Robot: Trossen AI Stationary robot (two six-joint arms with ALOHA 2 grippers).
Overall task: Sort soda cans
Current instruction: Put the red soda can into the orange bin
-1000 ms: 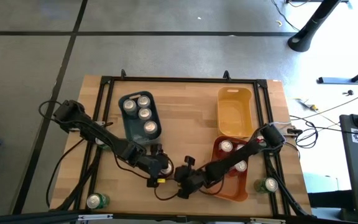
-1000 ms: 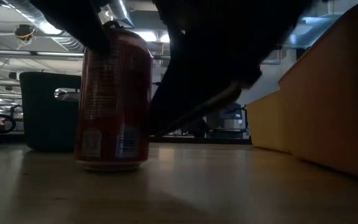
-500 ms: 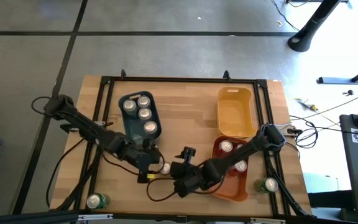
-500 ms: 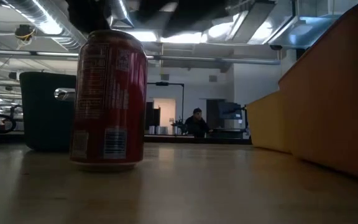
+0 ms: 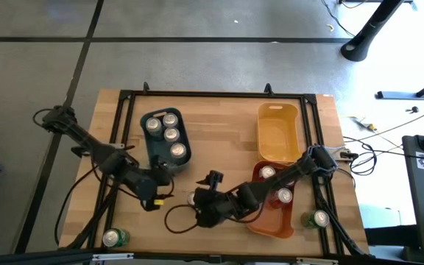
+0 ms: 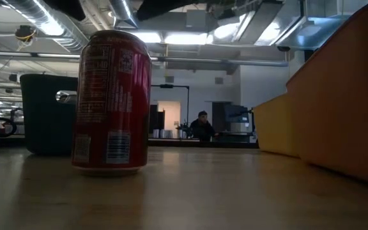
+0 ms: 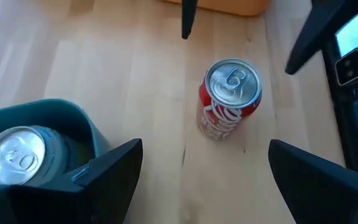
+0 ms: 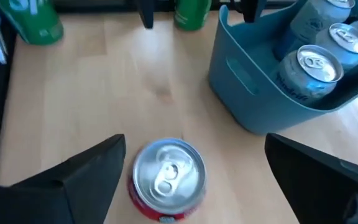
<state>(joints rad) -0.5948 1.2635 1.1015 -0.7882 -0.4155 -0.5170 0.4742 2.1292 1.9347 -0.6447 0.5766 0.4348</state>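
Observation:
My right gripper will next take the can's round side point(image 8: 140, 204) to sort the red soda can into the orange bin.
A red soda can point(image 5: 193, 198) stands upright on its base on the wood table, also seen in the low view point(image 6: 112, 102). My right gripper point(image 8: 194, 186) hovers open above it, one finger on each side of the can point(image 8: 166, 177) and neither touching it. My left gripper point(image 7: 207, 186) is open too, raised to the table's left of the can point(image 7: 229, 106) and beside the blue-grey bin point(image 5: 165, 140). That bin holds four silver cans point(image 8: 316, 65).
An orange bin point(image 5: 274, 221) with cans stands right of the red can, and a yellow bin point(image 5: 278, 132) lies behind it. Green cans stand at the near left point(image 5: 114, 237) and near right point(image 5: 319, 218). Black frame rails point(image 5: 219, 93) run along the table's edges.
My right gripper has risen off the red can, which stays upright on the table. My left gripper has drawn back from the can toward the table's left edge and gone up, its fingers staying open.

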